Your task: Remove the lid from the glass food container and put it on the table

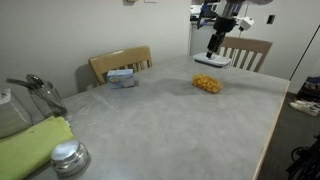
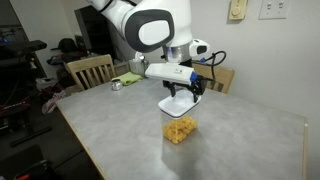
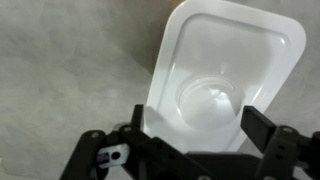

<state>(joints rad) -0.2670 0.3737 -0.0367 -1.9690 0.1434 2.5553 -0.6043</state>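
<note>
The raised round middle of the white lid is between my fingers. I can close now, and my fingers would catch that raised middle.
The white lid (image 3: pixel 230 60) fills the wrist view, on the container and lying between my fingers. My gripper (image 3: pixel 197 113) is open, one finger at each long side of the lid. In both exterior views the gripper (image 1: pixel 214 52) (image 2: pixel 178 97) hangs over the lid (image 1: pixel 213 61) (image 2: pixel 178 104), just above the glass food container (image 1: pixel 207 84) (image 2: pixel 180 129). The container stands covered on the grey table (image 1: pixel 150 120) (image 2: pixel 120 130), orange-yellow pieces showing inside.
A pale blue-white box (image 1: pixel 122 77) lies at the table's far side before a wooden chair (image 1: pixel 120 62). Another chair (image 1: pixel 250 50) stands behind the arm. A round metal object (image 1: pixel 68 157) and a green cloth (image 1: pixel 30 145) sit at the near corner.
</note>
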